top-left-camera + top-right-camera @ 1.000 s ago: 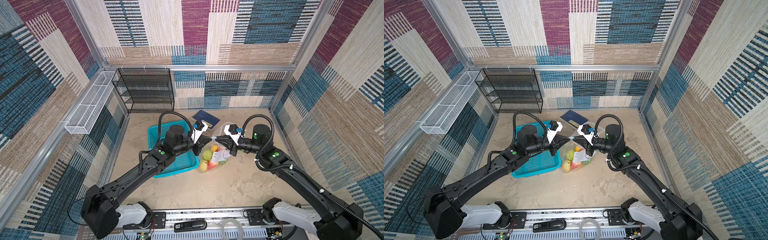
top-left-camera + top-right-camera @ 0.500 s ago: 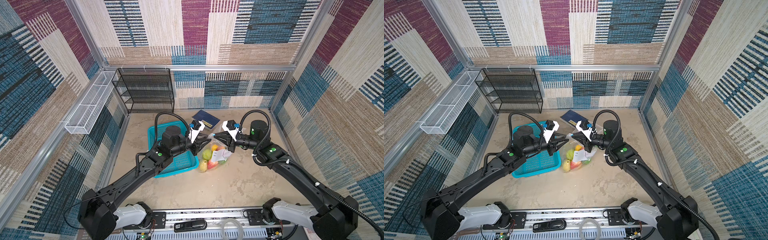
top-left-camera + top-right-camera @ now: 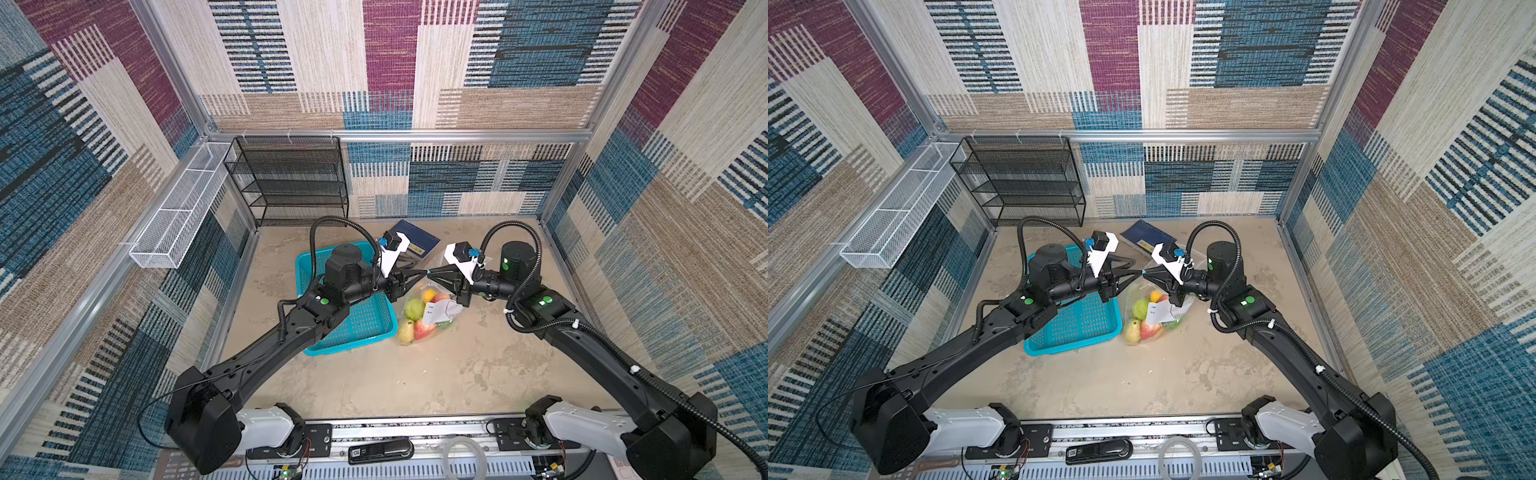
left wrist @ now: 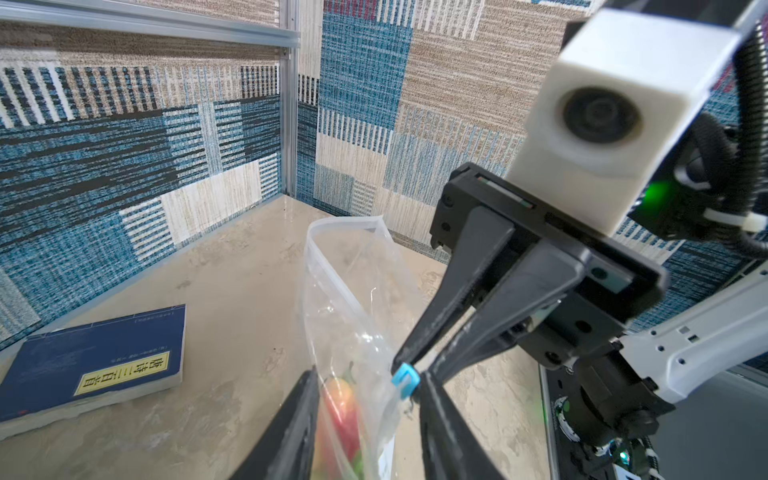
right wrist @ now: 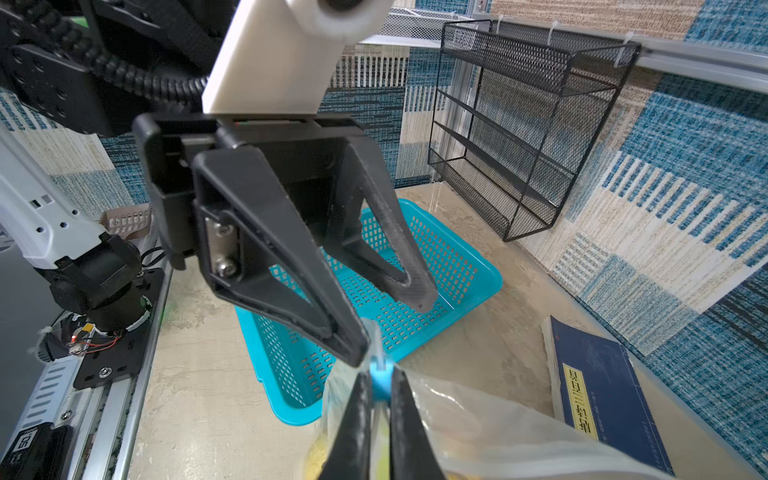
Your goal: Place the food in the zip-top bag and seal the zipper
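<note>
My left gripper is to grab the zip-top bag next by the opening's corner (image 4: 387, 393) beside the slider tab, and then my right gripper can seal the zipper.
The clear zip-top bag (image 3: 441, 309) stands on the table right of the basket, holding the food: a green ball (image 3: 413, 308), an orange piece (image 3: 429, 296), a pale pear (image 3: 406, 331) and a red apple (image 3: 424, 328). Its whitish zipper (image 4: 328, 266) runs along the raised mouth. My right gripper (image 5: 380, 374) is shut on the light-blue slider tab (image 5: 380, 380) at the mouth's end. My left gripper (image 4: 365, 374) faces it tip to tip and is open, its fingers (image 5: 415, 291) astride the bag's corner beside the slider tab (image 4: 404, 379). In both top views the two grippers meet above the bag (image 3: 1154, 311).
A teal perforated basket (image 3: 307, 266) lies under my left arm, just left of the bag. A blue book (image 3: 417, 241) lies behind the bag. A black wire shelf (image 3: 291, 183) stands against the back wall, and a white wire tray (image 3: 174, 224) hangs on the left wall.
My left gripper has gone from shut to open beside the bag's corner. My right gripper, still shut on the slider tab, has barely moved.
</note>
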